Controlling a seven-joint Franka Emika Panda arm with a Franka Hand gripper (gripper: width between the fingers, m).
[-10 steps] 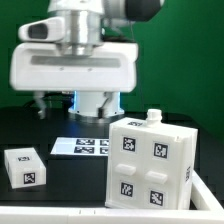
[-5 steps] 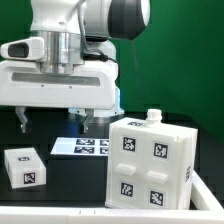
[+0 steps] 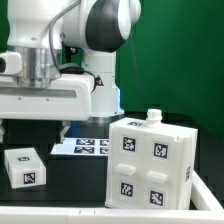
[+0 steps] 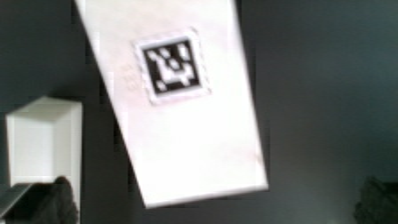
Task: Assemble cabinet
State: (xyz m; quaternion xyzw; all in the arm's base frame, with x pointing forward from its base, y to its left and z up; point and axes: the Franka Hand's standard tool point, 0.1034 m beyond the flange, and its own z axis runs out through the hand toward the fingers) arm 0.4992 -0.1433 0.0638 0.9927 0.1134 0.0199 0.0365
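Next, my gripper grabs the small white tagged part by its long sides to set it onto the cabinet box (image 3: 152, 160).
The cabinet box (image 3: 152, 160) is large and white, with four tags on its front and a knob on top; it stands at the exterior view's right. A small white tagged part (image 3: 25, 165) lies at the exterior view's left. My gripper (image 3: 36, 125) hangs above and behind that part, jaws spread wide and empty. In the wrist view the gripper (image 4: 210, 205) is above a long white panel (image 4: 178, 110) with one tag. A second white piece (image 4: 45, 140) lies beside the panel. Only the dark fingertips (image 4: 45, 200) show at the frame corners.
The marker board (image 3: 88, 147) lies flat on the black table between the small part and the cabinet box. A green wall stands behind. A pale table edge (image 3: 60, 215) runs along the front.
The arm and gripper have swung toward the exterior view's left and come lower and closer, over the small white part. The parts on the table have not moved.
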